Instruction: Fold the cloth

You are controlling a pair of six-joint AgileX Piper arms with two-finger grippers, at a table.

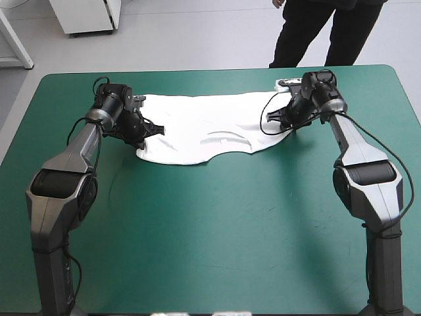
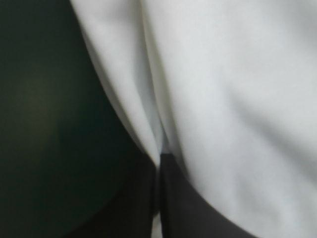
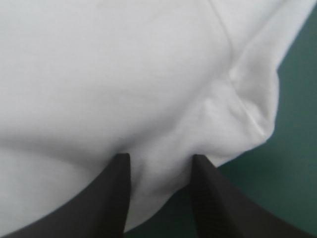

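The T-shirt should be spread out flat with its neckline between my grippers, so next my right gripper should grab it by its shoulder (image 3: 159, 176).
The white T-shirt (image 1: 204, 125) lies spread and somewhat rumpled on the far half of the table. My left gripper (image 1: 143, 129) is at its left edge, low on the table. In the left wrist view the left gripper (image 2: 159, 156) is shut on a fold of the T-shirt (image 2: 237, 99). My right gripper (image 1: 290, 120) is at the shirt's right edge. In the right wrist view the right gripper (image 3: 159, 161) stands open, and the T-shirt (image 3: 124, 74) fills the gap between its fingers, a seamed corner just beside them.
The teal-green cover (image 1: 217, 230) stretches wide between the shirt and the table's near edge. The shirt's far hem runs close to the table's far edge (image 1: 197, 71).
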